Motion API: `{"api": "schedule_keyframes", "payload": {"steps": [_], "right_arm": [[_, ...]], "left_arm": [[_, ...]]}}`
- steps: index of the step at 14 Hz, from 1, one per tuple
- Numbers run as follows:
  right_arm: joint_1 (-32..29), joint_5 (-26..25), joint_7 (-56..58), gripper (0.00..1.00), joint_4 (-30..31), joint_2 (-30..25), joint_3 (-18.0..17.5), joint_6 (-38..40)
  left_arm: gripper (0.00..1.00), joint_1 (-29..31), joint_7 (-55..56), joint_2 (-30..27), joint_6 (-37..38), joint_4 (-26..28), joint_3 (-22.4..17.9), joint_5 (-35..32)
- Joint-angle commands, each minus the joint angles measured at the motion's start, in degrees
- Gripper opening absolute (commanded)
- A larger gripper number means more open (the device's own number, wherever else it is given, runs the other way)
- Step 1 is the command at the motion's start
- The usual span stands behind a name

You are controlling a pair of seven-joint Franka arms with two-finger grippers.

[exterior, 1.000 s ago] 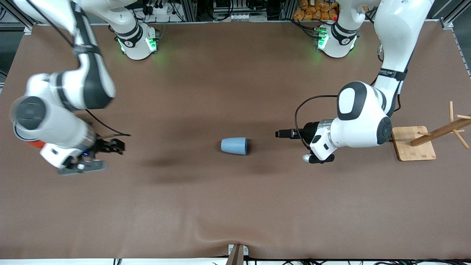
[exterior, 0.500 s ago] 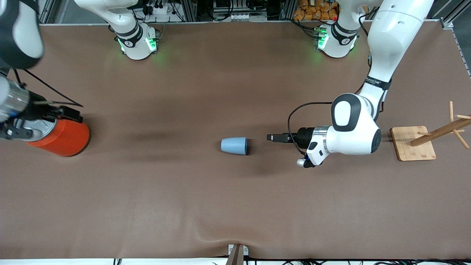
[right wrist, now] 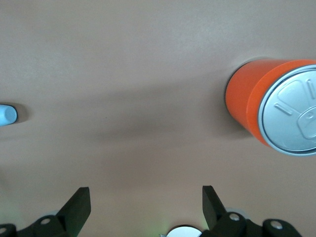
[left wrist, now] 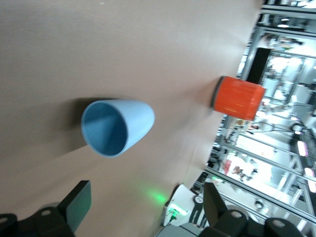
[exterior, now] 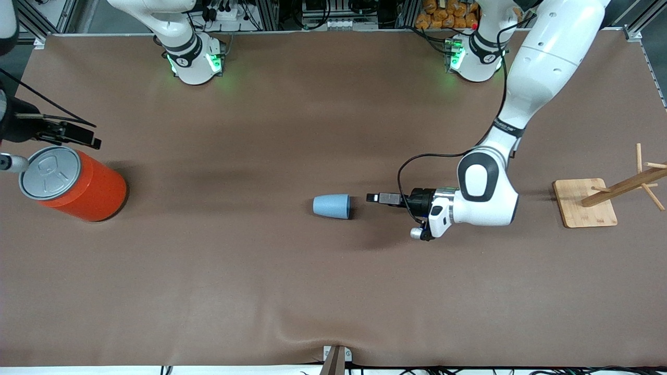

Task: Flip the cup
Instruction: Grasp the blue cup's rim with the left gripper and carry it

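The light-blue cup [exterior: 332, 206] needs to be flipped upright, so my left gripper should grab it by its rim [exterior: 350, 207] next.
The light-blue cup [exterior: 332, 206] lies on its side in the middle of the table, with its mouth toward the left arm's end. My left gripper [exterior: 374, 198] is low over the table just off the cup's mouth, open and empty. The left wrist view looks into the cup's [left wrist: 118, 127] darker blue inside, with the left gripper [left wrist: 146, 197] open short of it. My right gripper [exterior: 83, 138] is up by the orange can at the right arm's end. It shows open and empty in the right wrist view [right wrist: 146, 197], where the cup [right wrist: 7, 115] is small at the edge.
A large orange can [exterior: 78, 182] with a grey lid stands at the right arm's end of the table; it also shows in the left wrist view [left wrist: 238, 97] and the right wrist view [right wrist: 276, 106]. A wooden rack on a square base [exterior: 578, 208] stands at the left arm's end.
My left gripper has moved closer to the cup's mouth. My right arm has drawn back toward its end of the table, uncovering the orange can. The cup has not moved.
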State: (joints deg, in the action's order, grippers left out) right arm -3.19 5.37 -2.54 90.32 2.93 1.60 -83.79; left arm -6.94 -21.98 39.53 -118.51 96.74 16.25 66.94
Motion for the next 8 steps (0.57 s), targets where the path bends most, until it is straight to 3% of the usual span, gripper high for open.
{"api": "schedule_keyframes", "payload": {"steps": [1, 5, 8], "right_arm": [[-1.82, -2.03, 4.11, 1.00, -0.76, -0.47, -1.08, 1.00], [-1.21, -2.56, 3.42, 1.00, -7.08, 0.14, -1.34, 4.68], [-0.24, -3.61, 4.03, 1.00, -7.27, -0.12, -1.69, 6.36]], "left_arm": [[0.98, -1.41, -5.07, 2.30, -2.07, -1.11, 0.19, 4.68], [0.90, -3.69, -9.64, 5.98, -4.36, -2.78, 0.19, 8.99], [0.86, -4.31, -10.54, 8.28, -5.32, -4.27, 0.19, 9.53]]}}
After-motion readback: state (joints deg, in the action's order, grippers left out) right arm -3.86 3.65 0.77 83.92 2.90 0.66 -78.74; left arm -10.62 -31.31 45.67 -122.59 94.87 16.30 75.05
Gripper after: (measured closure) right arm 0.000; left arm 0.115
